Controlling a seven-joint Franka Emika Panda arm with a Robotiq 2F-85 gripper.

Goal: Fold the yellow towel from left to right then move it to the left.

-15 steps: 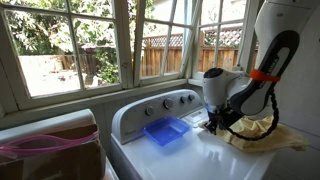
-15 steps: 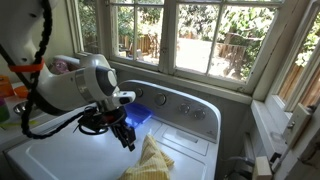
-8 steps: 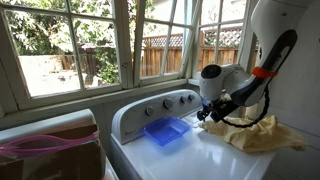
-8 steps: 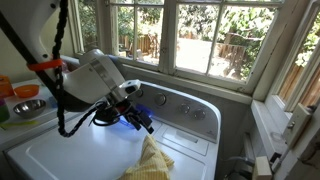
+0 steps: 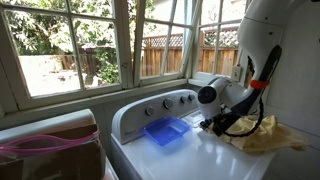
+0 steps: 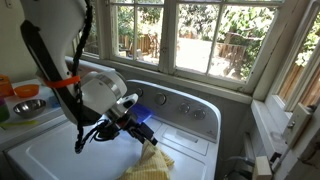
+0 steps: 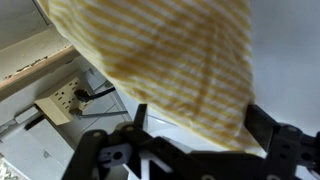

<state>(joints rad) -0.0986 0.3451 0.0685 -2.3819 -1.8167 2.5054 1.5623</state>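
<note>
The robot's gripper needs to go lower before it closes on the towel's edge: the towel's edge is between its open fingers, but an outside view shows the fingers above the towel.
The yellow towel [image 5: 264,136] lies wrinkled on the white washer top [image 5: 190,158], to the right of the blue tray [image 5: 166,131]. My gripper [image 5: 213,125] hovers at the towel's near edge, between towel and tray. In the wrist view the striped yellow towel [image 7: 170,60] fills the upper frame and its edge reaches down between the spread fingers of the gripper [image 7: 200,125], which is open and not pinching the cloth. In an exterior view the towel [image 6: 150,165] shows at the bottom, the gripper [image 6: 146,134] just above it, and the tray [image 6: 142,116] partly hidden behind the hand.
The washer's control panel with knobs [image 5: 165,103] runs along the back under the window. A brown box with a pink bag [image 5: 50,150] stands left of the washer. An orange bowl and a steel bowl sit on a counter beside it.
The jaws have stayed open, not holding the towel. The wrist tilted and shifted a little along the towel's edge.
</note>
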